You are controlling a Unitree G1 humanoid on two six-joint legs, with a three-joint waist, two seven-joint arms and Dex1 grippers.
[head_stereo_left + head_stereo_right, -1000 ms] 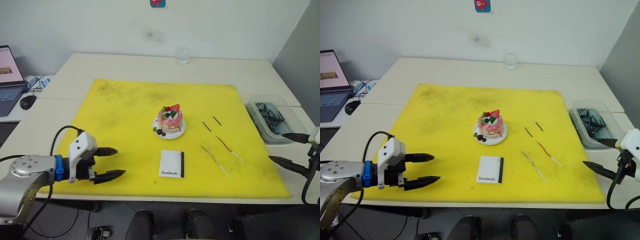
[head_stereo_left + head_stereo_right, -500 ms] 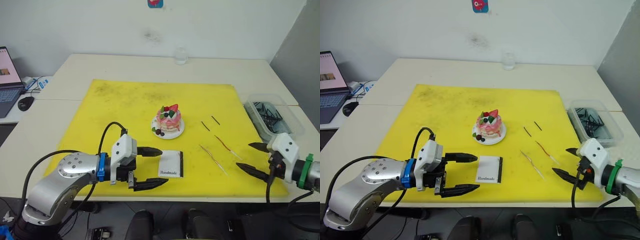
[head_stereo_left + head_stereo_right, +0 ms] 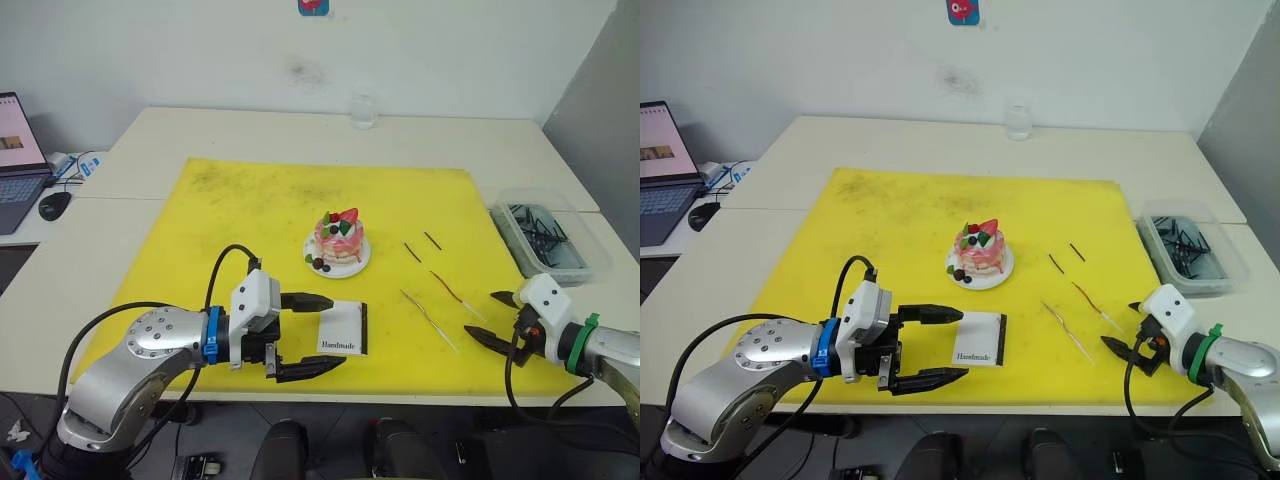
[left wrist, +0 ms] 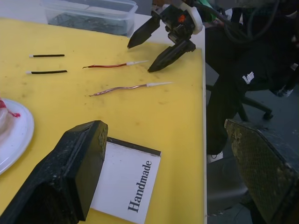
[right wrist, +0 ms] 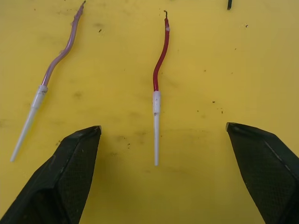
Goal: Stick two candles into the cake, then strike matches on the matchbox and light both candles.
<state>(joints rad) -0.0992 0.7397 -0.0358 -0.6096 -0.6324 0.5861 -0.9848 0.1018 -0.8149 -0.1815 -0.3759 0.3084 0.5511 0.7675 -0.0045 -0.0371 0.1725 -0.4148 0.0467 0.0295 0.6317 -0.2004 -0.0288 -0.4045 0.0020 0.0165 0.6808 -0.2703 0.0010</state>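
I should next grab the red candle by its pale lower end [image 5: 156, 126] with my right gripper, to stick the candle into the cake.
The pink-and-white cake [image 3: 339, 239] sits on its white plate [image 3: 338, 266] in the middle of the yellow mat [image 3: 250, 210]. The white "Handmade" matchbox [image 3: 343, 328] lies flat in front of it. My left gripper [image 3: 337, 330] is open, one finger on each side of the matchbox's left end. Two candles lie to the right: a pale pink one [image 5: 52, 65] and a red one [image 5: 160, 70]. My right gripper [image 3: 480, 312] is open, and the red candle's pale tip lies just ahead of it. Two short dark matches [image 3: 413, 251] [image 3: 433, 240] lie beyond the candles.
A clear plastic bin [image 3: 545, 235] with several dark sticks stands off the mat's right edge. A glass [image 3: 364, 110] stands at the back of the table. A laptop [image 3: 15, 150] and a mouse [image 3: 55, 205] are far left.
Both arms have swung inward over the mat. The left gripper reached the matchbox and the right gripper closed in on the candles. Both stayed open.
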